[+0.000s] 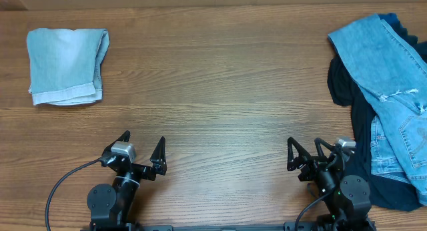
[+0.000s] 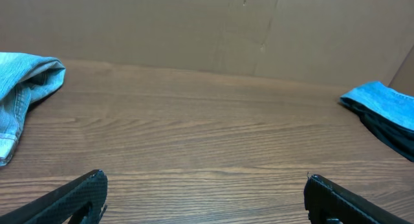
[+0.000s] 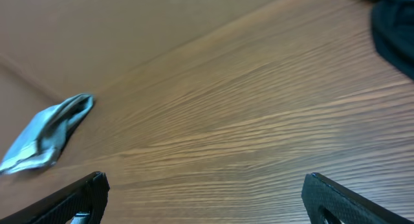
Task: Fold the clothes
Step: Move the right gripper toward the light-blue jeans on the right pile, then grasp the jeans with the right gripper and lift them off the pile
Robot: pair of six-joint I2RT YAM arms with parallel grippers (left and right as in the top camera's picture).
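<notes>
The legs of the jeans should stay free to spread for folding. My right gripper will next grab the stitched pocket end of the light-blue denim jeans [image 1: 390,77].
Long light-blue denim jeans [image 1: 390,77] lie unfolded at the table's right edge, over a pile of black [image 1: 341,84] and navy [image 1: 383,187] soft garments. A paler denim piece [image 1: 65,65] lies folded at the far left; it also shows in the left wrist view [image 2: 26,88] and the right wrist view [image 3: 48,133]. My left gripper [image 1: 143,149] is open and empty near the front edge, left of centre. My right gripper [image 1: 305,151] is open and empty near the front edge, just left of the pile.
The wooden table [image 1: 213,91] is bare between the folded piece and the pile. A brown wall [image 2: 194,30] stands behind the table's far edge. A black cable [image 1: 60,184] runs from the left arm's base.
</notes>
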